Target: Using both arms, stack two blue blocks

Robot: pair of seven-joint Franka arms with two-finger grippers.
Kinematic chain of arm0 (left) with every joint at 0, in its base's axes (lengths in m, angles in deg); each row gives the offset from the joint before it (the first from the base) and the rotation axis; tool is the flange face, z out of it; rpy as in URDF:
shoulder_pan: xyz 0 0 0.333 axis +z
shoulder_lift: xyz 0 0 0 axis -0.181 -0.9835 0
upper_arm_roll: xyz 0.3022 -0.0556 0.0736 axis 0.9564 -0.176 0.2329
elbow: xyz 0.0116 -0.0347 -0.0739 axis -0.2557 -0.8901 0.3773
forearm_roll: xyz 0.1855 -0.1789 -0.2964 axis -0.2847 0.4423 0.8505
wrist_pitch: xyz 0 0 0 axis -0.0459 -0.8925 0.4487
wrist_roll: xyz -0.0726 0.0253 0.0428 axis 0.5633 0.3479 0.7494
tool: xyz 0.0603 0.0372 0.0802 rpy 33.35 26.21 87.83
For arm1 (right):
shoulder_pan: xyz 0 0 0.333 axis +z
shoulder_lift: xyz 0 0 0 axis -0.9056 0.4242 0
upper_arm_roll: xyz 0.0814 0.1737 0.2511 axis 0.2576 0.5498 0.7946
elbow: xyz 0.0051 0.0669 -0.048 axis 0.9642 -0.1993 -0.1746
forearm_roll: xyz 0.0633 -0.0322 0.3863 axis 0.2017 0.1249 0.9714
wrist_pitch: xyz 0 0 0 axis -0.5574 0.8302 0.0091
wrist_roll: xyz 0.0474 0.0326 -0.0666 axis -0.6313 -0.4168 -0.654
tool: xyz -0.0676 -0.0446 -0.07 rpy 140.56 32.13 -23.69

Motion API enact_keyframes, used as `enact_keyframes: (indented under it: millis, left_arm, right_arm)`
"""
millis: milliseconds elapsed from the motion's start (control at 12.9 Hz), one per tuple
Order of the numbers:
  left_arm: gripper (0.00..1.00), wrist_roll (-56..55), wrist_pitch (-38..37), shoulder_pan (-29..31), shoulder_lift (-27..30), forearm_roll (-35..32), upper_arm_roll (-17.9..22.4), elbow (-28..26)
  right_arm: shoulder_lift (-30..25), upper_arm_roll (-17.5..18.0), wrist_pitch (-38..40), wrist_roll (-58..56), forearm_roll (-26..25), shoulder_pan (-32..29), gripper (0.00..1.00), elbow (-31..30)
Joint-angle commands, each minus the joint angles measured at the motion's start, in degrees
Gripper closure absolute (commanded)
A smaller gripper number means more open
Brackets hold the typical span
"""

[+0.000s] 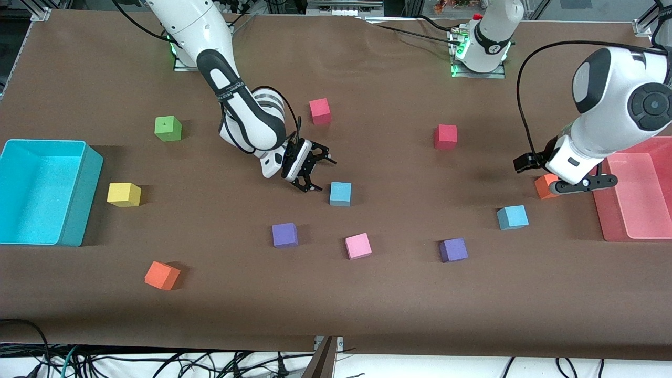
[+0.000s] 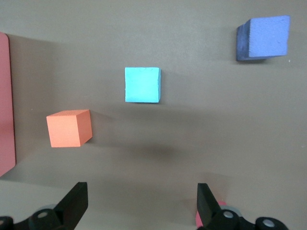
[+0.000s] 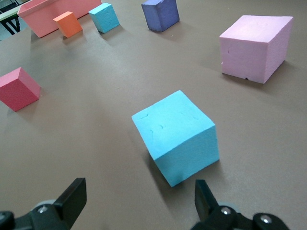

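Note:
My left gripper should next grab the blue block beside the orange cube by opposite sides and stack it on the other blue block (image 1: 340, 194).
One blue block (image 1: 340, 193) (image 3: 177, 134) lies mid-table. My right gripper (image 1: 323, 176) (image 3: 139, 187) hangs low right beside it, tilted toward it, open, with nothing between its fingers. The other blue block (image 1: 512, 217) (image 2: 142, 84) (image 3: 104, 17) lies toward the left arm's end, nearer the front camera than an orange cube (image 1: 544, 186) (image 2: 69, 128). My left gripper (image 1: 569, 181) (image 2: 141, 191) hovers open and empty above the table by that orange cube, well clear of the blue block.
Purple cubes (image 1: 284, 234) (image 1: 453, 250) and a pink cube (image 1: 358, 245) lie nearer the front camera than the blue blocks. Red cubes (image 1: 319, 111) (image 1: 445, 136), green (image 1: 168, 128), yellow (image 1: 124, 194) and another orange cube (image 1: 162, 275) are scattered. A cyan bin (image 1: 79, 199) and a pink bin (image 1: 604, 220) stand at the table's ends.

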Motion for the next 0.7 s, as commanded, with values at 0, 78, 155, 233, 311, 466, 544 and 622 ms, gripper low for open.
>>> enact_keyframes:
  millis: [0, 78, 155, 233, 311, 466, 544, 622]
  left_arm:
    - [0.00, 3.77, 6.05, 1.26, -4.54, -1.36, 0.14, 0.08]
    - [0.00, 4.92, 9.48, 1.79, -6.83, -1.36, 0.14, 0.08]
    - [0.00, 5.54, 12.56, 2.06, -8.94, -1.28, 0.14, 0.08]
    - [0.00, 5.89, 14.33, 2.06, -11.05, -1.19, 0.58, 0.16]
    - [0.00, 6.07, 15.30, 2.06, -12.72, -0.93, 1.02, 0.43]
    - [0.00, 6.25, 19.60, 2.06, -15.54, -1.27, 1.63, 0.43]
    - [0.00, 7.55, 21.18, 2.06, -16.94, -1.36, 1.90, 0.43]
    - [0.00, 9.74, 22.16, 2.06, -18.00, -1.28, 1.99, 0.43]
  right_arm:
    - [2.35, 0.32, -0.78, -1.72, 0.64, 0.54, 0.00, 3.95]
    - [2.62, 0.31, -0.87, -1.72, 0.64, 0.63, 0.00, 4.31]
    - [2.88, 0.31, -0.87, -1.81, 0.64, 0.63, 0.00, 4.49]
    - [2.88, 0.23, -0.87, -1.90, 0.56, 0.63, 0.00, 4.49]
    - [2.97, 0.23, -0.87, -1.99, 0.47, 0.63, 0.00, 4.58]
    - [2.97, 0.23, -0.95, -3.12, 0.47, 0.63, 0.00, 4.58]
    - [3.14, 0.23, -1.13, -3.91, 0.56, 0.63, 0.00, 4.58]
    - [3.15, 0.14, -1.39, -4.36, 0.64, 0.63, 0.00, 4.58]
